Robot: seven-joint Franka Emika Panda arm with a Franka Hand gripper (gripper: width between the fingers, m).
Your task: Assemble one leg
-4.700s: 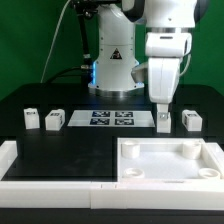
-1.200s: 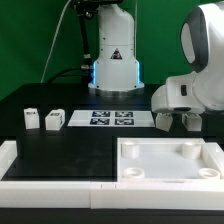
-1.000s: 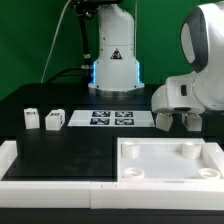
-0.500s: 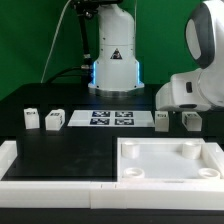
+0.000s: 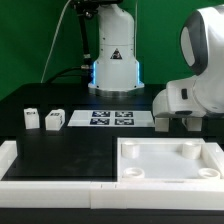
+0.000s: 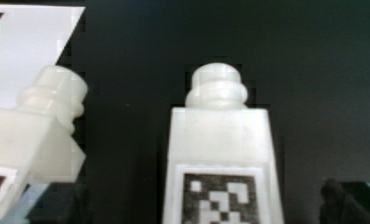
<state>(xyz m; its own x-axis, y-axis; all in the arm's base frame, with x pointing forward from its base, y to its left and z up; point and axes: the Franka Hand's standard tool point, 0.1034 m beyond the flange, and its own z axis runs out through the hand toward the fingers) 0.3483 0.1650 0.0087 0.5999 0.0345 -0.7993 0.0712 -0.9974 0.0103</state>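
The robot's fingers are on both sides of the centred white leg and would hold it if they closed now, so the gripper needs to close on the leg.
Two white legs lie side by side in the wrist view. One leg point(image 6: 224, 150) is centred between my fingers, its tag toward the camera and its rounded tip pointing away. The other leg point(image 6: 40, 125) lies beside it, next to the marker board's corner point(image 6: 31, 40). My gripper point(image 6: 200, 204) is open, with a dark finger point(image 6: 351, 200) showing on each side of the centred leg and a gap to it. In the exterior view the gripper point(image 5: 172, 122) is low over the right pair of legs, mostly hiding them. Two more legs point(image 5: 32, 119) point(image 5: 55, 120) stand at the left.
The large white tray part point(image 5: 170, 160) with round corner holes lies in front of the gripper. The marker board point(image 5: 110, 119) lies mid-table. A white L-shaped rail point(image 5: 40, 175) runs along the front left. The robot base point(image 5: 113, 60) stands behind.
Since the earliest frame the arm has tilted over and come down at the right pair of legs. In the last half second the hand sank a little lower over them.
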